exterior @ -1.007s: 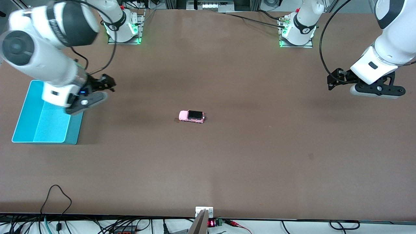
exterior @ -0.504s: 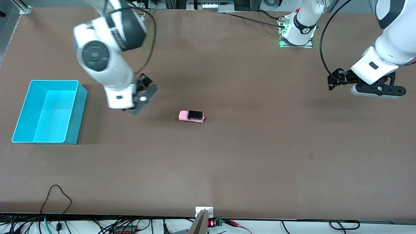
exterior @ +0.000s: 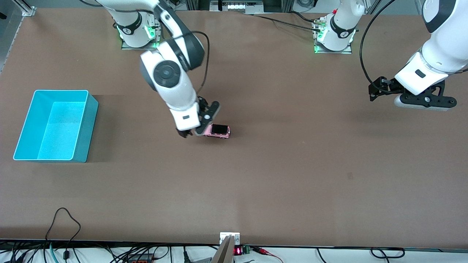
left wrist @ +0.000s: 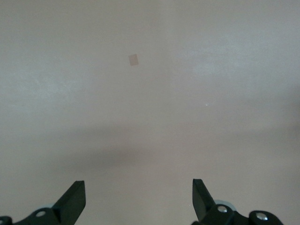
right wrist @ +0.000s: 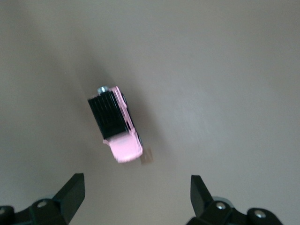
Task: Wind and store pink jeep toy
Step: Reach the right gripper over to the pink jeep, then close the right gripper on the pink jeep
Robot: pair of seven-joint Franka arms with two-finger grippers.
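Next, my right gripper grips the pink jeep toy by its flat long sides, since a round silver knob (right wrist: 103, 89) sticks out at the toy's back.
The pink jeep toy (exterior: 219, 130) stands on its wheels on the brown table near the middle, with a black rear roof. In the right wrist view the jeep (right wrist: 116, 129) lies just ahead of the fingertips, not between them. My right gripper (exterior: 190, 133) is open and empty, still well above the table near the jeep's pink front end; it also shows in the right wrist view (right wrist: 136, 197). My left gripper (exterior: 372, 93) is open and empty, waiting above the table at the left arm's end, and its own view (left wrist: 138, 199) shows only bare table.
An empty teal bin (exterior: 60, 90) stands at the right arm's end of the table. A small tan patch (right wrist: 147, 157) lies on the table by the jeep's front. Another small patch (left wrist: 133, 59) shows under the left gripper. Cables hang along the table's near edge.
The right arm has swung from over the teal bin across the table to the jeep and is still well above it. The jeep and the left arm have not moved.
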